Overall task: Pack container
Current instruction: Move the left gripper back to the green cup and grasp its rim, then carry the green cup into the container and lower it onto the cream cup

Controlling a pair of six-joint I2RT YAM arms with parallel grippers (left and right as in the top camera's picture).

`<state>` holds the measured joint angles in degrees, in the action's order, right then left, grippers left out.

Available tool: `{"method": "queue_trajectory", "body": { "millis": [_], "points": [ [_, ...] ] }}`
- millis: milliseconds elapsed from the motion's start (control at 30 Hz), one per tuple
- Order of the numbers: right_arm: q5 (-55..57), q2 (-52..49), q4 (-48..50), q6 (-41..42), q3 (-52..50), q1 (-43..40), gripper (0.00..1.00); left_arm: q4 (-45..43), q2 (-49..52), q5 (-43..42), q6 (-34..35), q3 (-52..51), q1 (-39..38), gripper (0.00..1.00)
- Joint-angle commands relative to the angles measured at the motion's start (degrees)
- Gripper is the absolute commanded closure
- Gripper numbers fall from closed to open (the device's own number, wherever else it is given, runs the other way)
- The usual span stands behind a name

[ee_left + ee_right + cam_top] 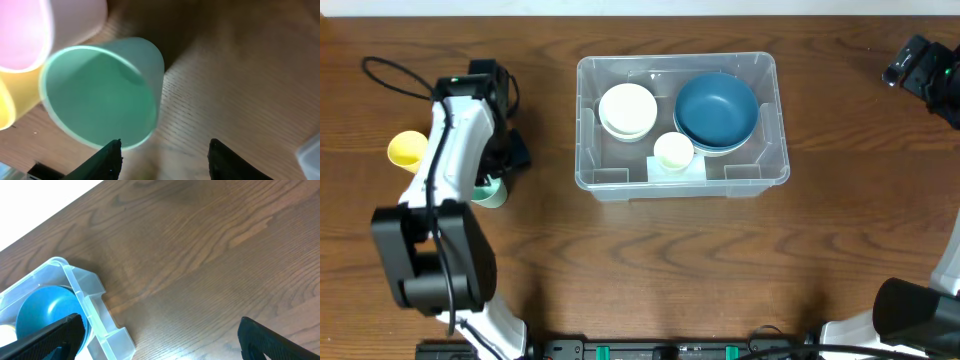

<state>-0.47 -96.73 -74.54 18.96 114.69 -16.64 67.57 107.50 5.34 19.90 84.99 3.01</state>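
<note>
The robot's left fingers barely reach the green cup (100,95) at its rim (145,138), so the left gripper should lower first and then close on the cup.
The clear plastic container (620,186) sits at the table's centre. It holds a blue bowl (716,109), stacked cream bowls (627,109) and a small cream cup (673,151). Its corner and the blue bowl (42,311) show in the right wrist view (100,325). A green cup (100,95) stands upright just ahead of my partly open left gripper (164,160), with a pink cup (30,30) and a yellow cup (7,107) beside it. In the overhead view the green cup (490,192) peeks from under the left arm. My right gripper (160,340) is open and empty above bare table.
A yellow cup (406,149) lies at the left of the table beside the left arm (455,150). The right arm (925,70) is at the far right corner. A black cable (390,75) loops at the back left.
</note>
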Motion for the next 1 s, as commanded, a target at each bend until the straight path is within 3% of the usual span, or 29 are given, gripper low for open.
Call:
{"method": "queue_trajectory", "body": {
  "millis": [0,433,567,767,967],
  "points": [
    [0.02,0.04,-0.07,0.74,-0.09,0.09,0.01,0.33,2.21,-0.46,0.31,-0.15,0.2,0.44],
    [0.0,0.04,-0.07,0.74,-0.09,0.11,0.01,-2.75,5.22,-0.35,-2.75,-0.42,0.2,0.45],
    [0.02,0.04,-0.07,0.74,-0.09,0.11,0.01,-3.39,5.22,-0.22,-3.69,-0.42,0.2,0.69],
    [0.02,0.04,-0.07,0.74,-0.09,0.11,0.01,-3.41,5.22,-0.2,-3.76,-0.42,0.2,0.94],
    [0.02,0.04,-0.07,0.74,-0.09,0.11,0.01,-3.06,5.11,-0.31,-3.8,-0.42,-0.02,0.94]
  ]
}}
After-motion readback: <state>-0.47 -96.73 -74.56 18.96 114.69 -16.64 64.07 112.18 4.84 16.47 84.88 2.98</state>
